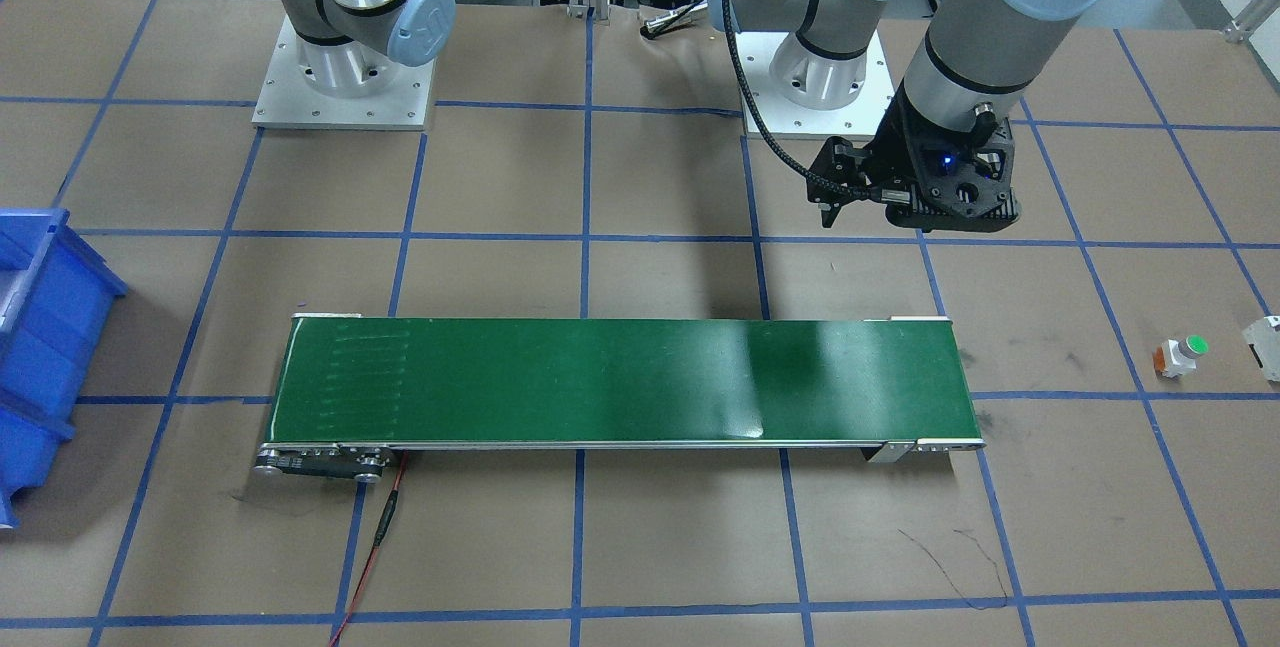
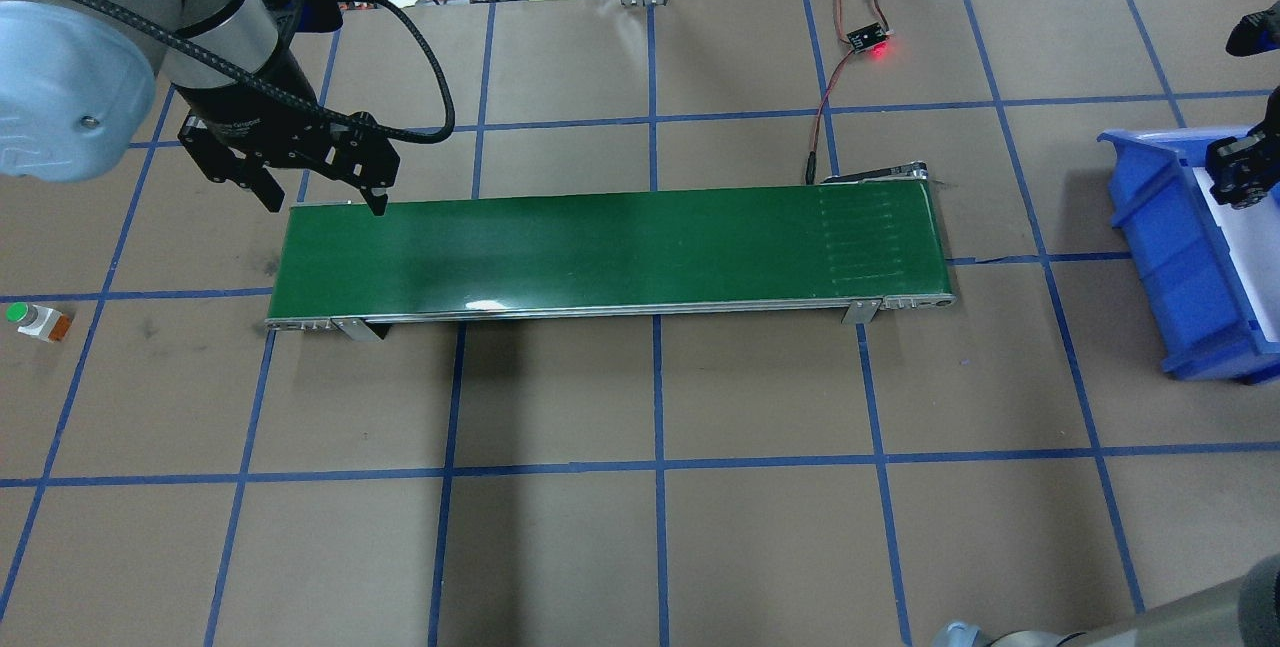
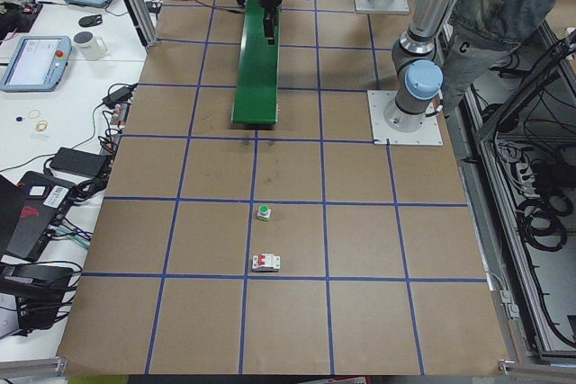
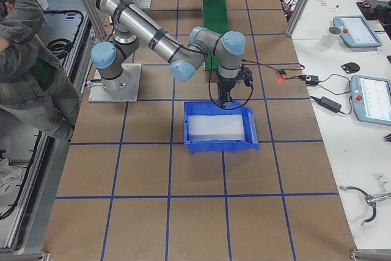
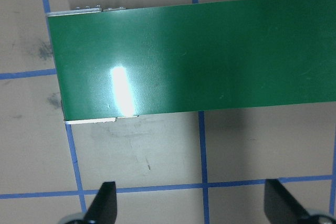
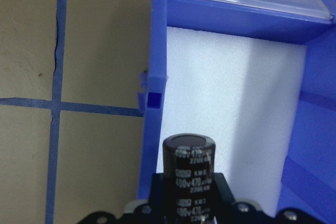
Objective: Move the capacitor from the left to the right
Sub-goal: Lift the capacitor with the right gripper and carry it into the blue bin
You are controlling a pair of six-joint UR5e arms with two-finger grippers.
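I should lower the capacitor about 8 cm and move it about 5 cm farther over the white foam [image 6: 228, 103] with my right gripper before I let go of it. The capacitor [image 6: 189, 174] and my fingers are too close to the bin's side rim.
The capacitor [image 6: 189, 174] is a dark cylinder with pale print, held level between my right gripper's [image 6: 189, 205] fingers. It hangs over the edge of the blue bin [image 6: 157, 77], above the bin's white foam floor [image 6: 231, 108]. The right gripper also shows in the overhead view [image 2: 1240, 172] above the bin [image 2: 1170, 257]. My left gripper [image 2: 325, 202] is open and empty. It hovers by the left end of the green belt [image 2: 600, 247]. In the left wrist view its fingertips [image 5: 107, 192] frame bare table just beside the belt [image 5: 210, 56].
A white button with a green cap [image 2: 38, 320] and a white-grey boxy part [image 1: 1265, 342] lie on the table left of the belt. A small board with a red light [image 2: 870, 40] and its wires lie behind the belt's right end.
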